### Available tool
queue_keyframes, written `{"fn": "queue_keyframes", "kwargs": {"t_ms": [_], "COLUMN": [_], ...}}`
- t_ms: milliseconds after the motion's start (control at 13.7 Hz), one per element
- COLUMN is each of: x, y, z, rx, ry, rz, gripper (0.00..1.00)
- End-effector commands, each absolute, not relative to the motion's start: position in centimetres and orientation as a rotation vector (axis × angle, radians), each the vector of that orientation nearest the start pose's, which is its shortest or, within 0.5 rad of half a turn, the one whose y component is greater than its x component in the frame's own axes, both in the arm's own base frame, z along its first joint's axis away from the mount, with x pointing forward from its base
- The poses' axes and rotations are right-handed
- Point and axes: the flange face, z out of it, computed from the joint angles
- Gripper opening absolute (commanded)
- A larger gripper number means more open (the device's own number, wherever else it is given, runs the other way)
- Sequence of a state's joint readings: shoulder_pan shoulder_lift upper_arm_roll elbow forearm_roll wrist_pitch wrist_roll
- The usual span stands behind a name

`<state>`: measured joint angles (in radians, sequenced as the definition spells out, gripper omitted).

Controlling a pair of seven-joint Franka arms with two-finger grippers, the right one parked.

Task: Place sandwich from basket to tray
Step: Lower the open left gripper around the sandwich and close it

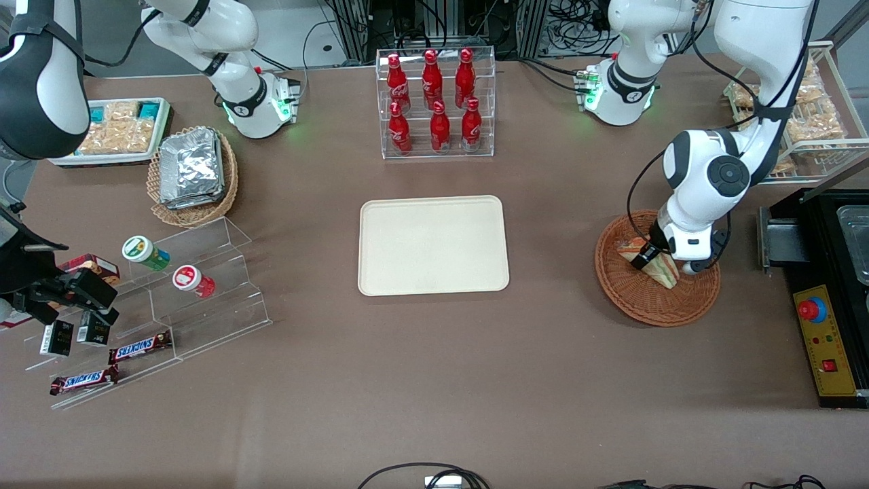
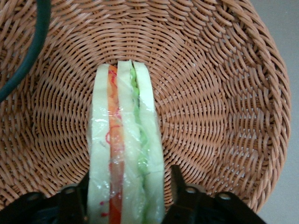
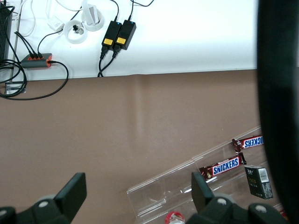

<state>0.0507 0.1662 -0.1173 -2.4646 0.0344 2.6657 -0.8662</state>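
My left gripper will next grab the sandwich by its wide end (image 2: 127,198) to place it on the cream tray.
The clear-wrapped sandwich (image 1: 665,272) (image 2: 126,140) lies in the reddish-brown wicker basket (image 1: 652,305) (image 2: 224,93) toward the working arm's end of the table. My left gripper (image 1: 648,261) (image 2: 128,175) is down inside the basket, open, with one finger on each side of the sandwich's wide end. One finger (image 2: 176,179) stands a little off the bread, with weave showing in the gap; the other sits right against the wrap. The cream tray (image 1: 433,244) lies bare in the middle of the table, well apart from the basket.
A clear rack of red bottles (image 1: 436,102) stands farther from the camera than the tray. A black control box with a red button (image 1: 825,339) sits beside the basket at the table's end. A tan basket of foil packets (image 1: 193,173) and an acrylic snack stand (image 1: 170,299) lie toward the parked arm's end.
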Motion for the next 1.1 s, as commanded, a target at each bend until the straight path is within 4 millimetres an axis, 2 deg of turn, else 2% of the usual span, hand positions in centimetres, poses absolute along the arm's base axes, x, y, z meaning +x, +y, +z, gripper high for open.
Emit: {"fn": "queue_keyframes", "kwargs": {"t_ms": [0,220,439,659,878,1024], "x": [48.3,48.6,48.7,49.8,52.2,52.5], "y": [-3.3,-3.4,-3.8,-4.3,-8.4,-12.6], "z": [23.4,24.9,28.5,32.6,38.3,40.8], "rx": [-2.924,-2.932,-2.947,-2.978,-2.990,-3.013], "ry": [-1.214,-1.204,-1.134,-0.974,-0.823,-0.713], "rz": [-0.074,-0.106,-0.121,-0.095,-0.009,0.008], "gripper": [0.00,0.00,0.00,0.00,0.00,0.00]}}
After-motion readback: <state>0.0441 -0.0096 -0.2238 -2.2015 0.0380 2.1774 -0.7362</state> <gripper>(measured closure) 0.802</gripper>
